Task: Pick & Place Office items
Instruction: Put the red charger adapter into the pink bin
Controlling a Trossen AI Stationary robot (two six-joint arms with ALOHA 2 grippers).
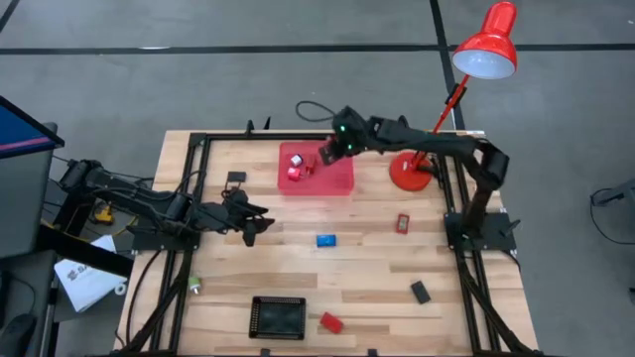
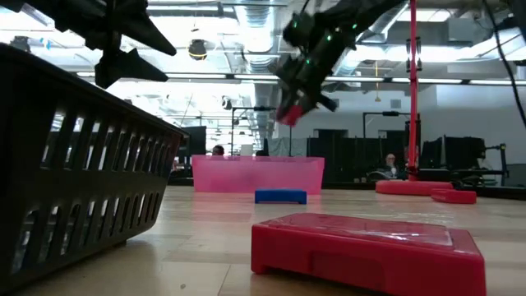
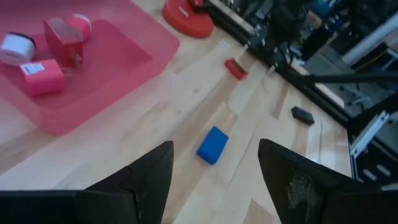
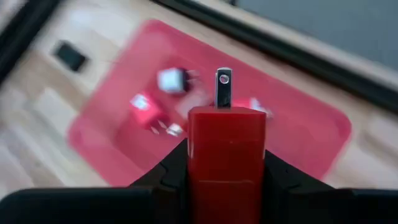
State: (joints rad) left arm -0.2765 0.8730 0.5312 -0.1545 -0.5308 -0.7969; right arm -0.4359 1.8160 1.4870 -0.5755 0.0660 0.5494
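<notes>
The red block is still hanging above the tray and would drop if I opened my right gripper now, so my right gripper needs to stay closed on it until the block is lower.
My right gripper (image 1: 326,155) hangs over the red tray (image 1: 342,181), shut on a red block (image 4: 227,134) with a metal tongue (image 4: 223,87) at its free end. The same gripper (image 2: 294,105) shows high above the tray (image 2: 257,174) in the low view. In the tray lie a few red and white pieces (image 3: 42,76). My left gripper (image 3: 214,180) stands open above the table's left middle, with nothing between its fingers. On the wood lie a blue block (image 1: 325,239), a red piece (image 1: 403,223), two black rectangles (image 1: 421,292) (image 1: 236,178) and a red block (image 1: 330,322). My right gripper pinches the red block by its two opposite sides (image 4: 196,155), one finger (image 4: 169,171) on each. The fingers slant down from the table's right side. The block is lifted clear above the red tray, and its metal tongue points away from the gripper.
A black basket (image 1: 278,317) stands at the near edge, with the red block beside it. The red desk lamp has its base (image 1: 410,171) just right of the tray and its head (image 1: 488,45) beyond the far right corner. A small green-white bit (image 1: 194,287) lies near the left rail.
</notes>
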